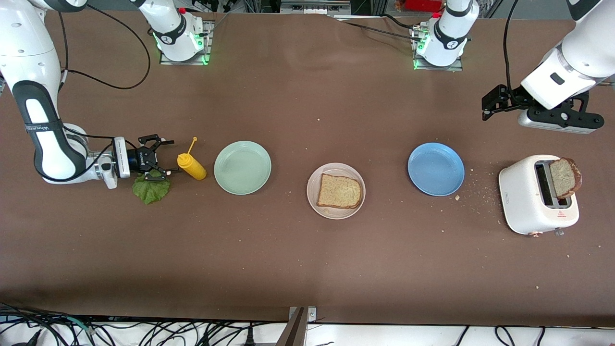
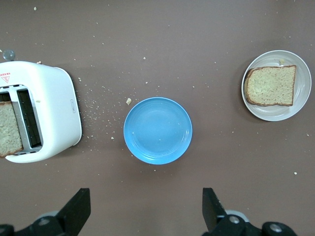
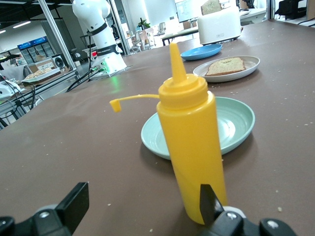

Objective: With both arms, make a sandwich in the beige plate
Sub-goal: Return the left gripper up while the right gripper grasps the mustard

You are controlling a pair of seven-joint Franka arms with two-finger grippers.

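Observation:
My right gripper grips the yellow squeeze bottle by its straight-sided body (image 1: pixel 195 169) next, since the bottle's top slopes into a thin nozzle.
One brown bread slice (image 1: pixel 340 191) lies flat in the beige plate (image 1: pixel 338 169) at mid-table. A second slice (image 1: pixel 565 178) sticks up out of a white toaster (image 1: pixel 537 193) toward the left arm's end. A green lettuce leaf (image 1: pixel 151 190) lies on the table toward the right arm's end. My right gripper (image 1: pixel 161 156) hangs low over the leaf's edge, open and empty, pointing at a yellow squeeze bottle (image 3: pixel 189 147). My left gripper (image 1: pixel 494 103) is open and empty, high over the table by the blue plate (image 2: pixel 157 130) and toaster (image 2: pixel 49 113).
The yellow bottle (image 1: pixel 191 166) stands between the lettuce and a mint-green plate (image 1: pixel 242 167). The blue plate (image 1: pixel 436 168) sits bare between the beige plate and the toaster. Crumbs are scattered around the toaster. Both arm bases stand along the table edge farthest from the front camera.

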